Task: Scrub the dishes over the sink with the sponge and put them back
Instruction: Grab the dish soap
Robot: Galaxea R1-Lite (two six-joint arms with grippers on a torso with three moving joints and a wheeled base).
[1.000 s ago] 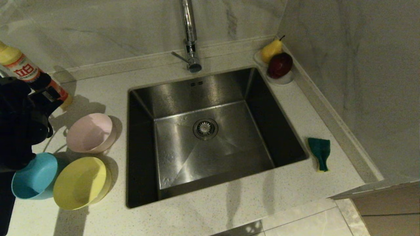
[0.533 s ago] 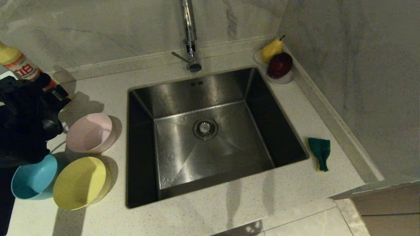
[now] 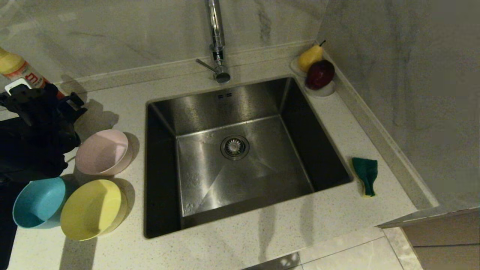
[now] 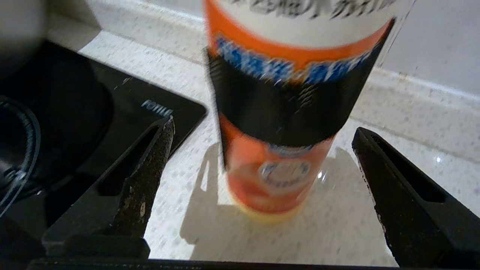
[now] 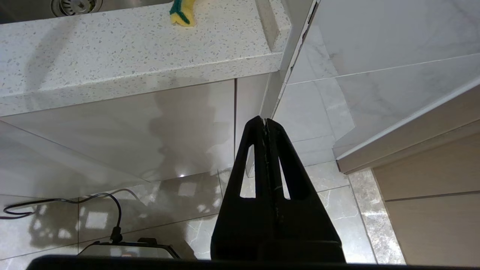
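The detergent bottle needs to go onto the green sponge for scrubbing, so my left gripper will grab its black band (image 4: 285, 103) next.
Three bowls stand on the counter left of the sink (image 3: 262, 165): pink (image 3: 103, 152), blue (image 3: 37, 202) and yellow (image 3: 92, 208). The bent green-and-yellow sponge (image 3: 365, 174) lies on the counter right of the sink and also shows in the right wrist view as sponge (image 5: 182, 13). My left gripper (image 3: 50, 98) hovers behind the bowls, open and holding nothing. In its wrist view the left gripper (image 4: 263, 126) faces an orange detergent bottle (image 4: 285, 112), which stands apart from both fingers. My right gripper (image 5: 265, 120) hangs shut below the counter's front edge.
The detergent bottle (image 3: 17, 71) stands at the back left by the wall. A black hob (image 4: 123, 112) lies beside it. The chrome tap (image 3: 215, 37) rises behind the sink. A white saucer (image 3: 326, 90) with a pear (image 3: 310, 56) and an apple (image 3: 319, 74) sits in the back right corner.
My left arm has moved back along the counter towards the detergent bottle, uncovering the blue bowl's rim. Bowls, sponge and right arm have not moved.
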